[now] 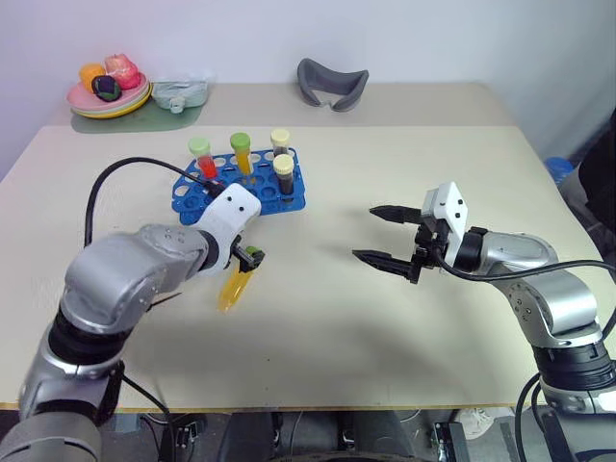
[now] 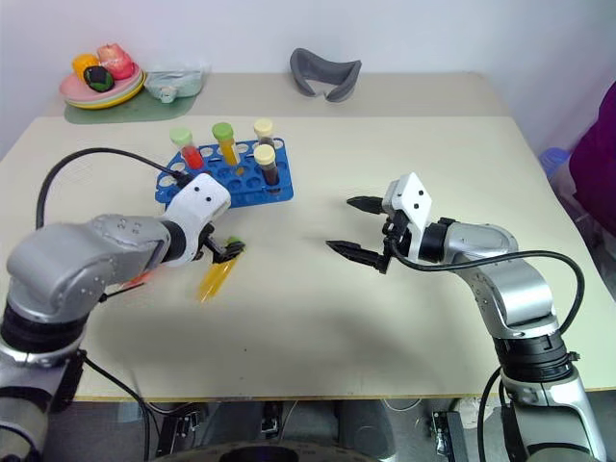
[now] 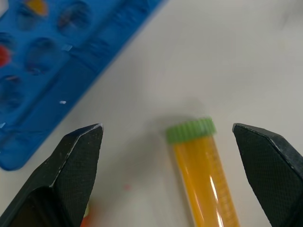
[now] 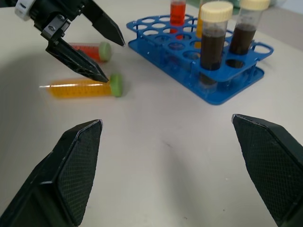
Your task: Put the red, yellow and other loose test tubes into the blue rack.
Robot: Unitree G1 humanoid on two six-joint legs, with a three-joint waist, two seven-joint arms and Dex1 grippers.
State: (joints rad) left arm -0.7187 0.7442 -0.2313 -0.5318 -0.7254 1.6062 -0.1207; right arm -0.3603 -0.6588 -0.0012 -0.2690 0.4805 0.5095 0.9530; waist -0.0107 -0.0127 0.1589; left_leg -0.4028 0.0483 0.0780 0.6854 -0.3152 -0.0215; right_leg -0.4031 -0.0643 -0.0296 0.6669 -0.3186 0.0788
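My left fingertips would miss the yellow tube (image 1: 234,287) below; I should lower my left gripper before closing.
The blue rack (image 1: 289,200) stands left of centre on the table. It holds a red tube (image 1: 203,160), a yellow tube (image 1: 241,154) and two dark brown tubes with cream caps (image 1: 282,173). A loose yellow test tube (image 1: 233,288) with a green cap lies flat in front of the rack. My left gripper (image 3: 166,127) is open just above its cap end, one finger on each side, not touching. A loose red test tube (image 4: 87,49) lies beside it, mostly hidden under my left arm in the eye views. My right gripper (image 1: 366,233) hovers open and empty to the right, pointing toward the rack.
At the back left are stacked plates with toy food (image 1: 108,96) on a green mat (image 1: 135,119), and a pale green item (image 1: 179,93). A grey curved object (image 1: 332,84) lies at the back centre. A person's sleeve (image 2: 599,144) shows at the right edge.
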